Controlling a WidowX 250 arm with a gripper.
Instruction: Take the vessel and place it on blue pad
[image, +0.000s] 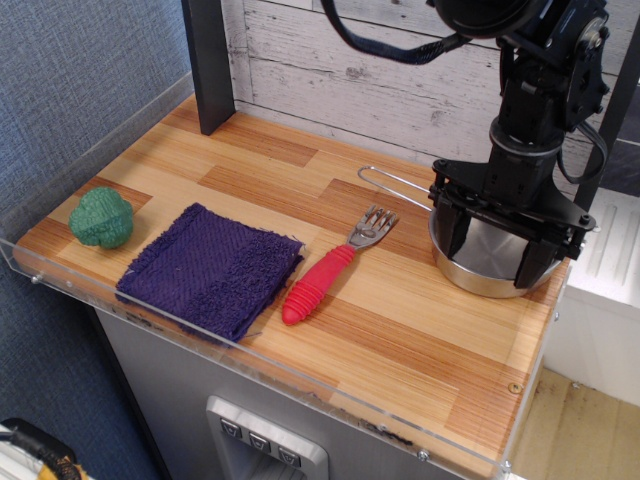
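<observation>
The pan's round bowl is wider than my open fingers, so my gripper should pinch the pan by its thin steel rim (434, 236) next.
The vessel (478, 276) is a shiny steel pan at the right of the wooden table, with its wire loop handle (385, 180) pointing left. My gripper (496, 252) hangs straight over it, jaws wide open. One fingertip (455, 236) is at the pan's left rim and the other (534, 264) at its right front rim. Whether the fingers touch the pan I cannot tell. The blue pad (212, 269) is a dark blue-purple towel lying flat at the front left, well apart from the pan.
A fork with a red handle (328, 272) lies between the towel and the pan. A green lumpy toy (102, 217) sits at the far left. A clear plastic rim (250, 365) edges the table's front and left. A dark post (208, 62) stands at the back.
</observation>
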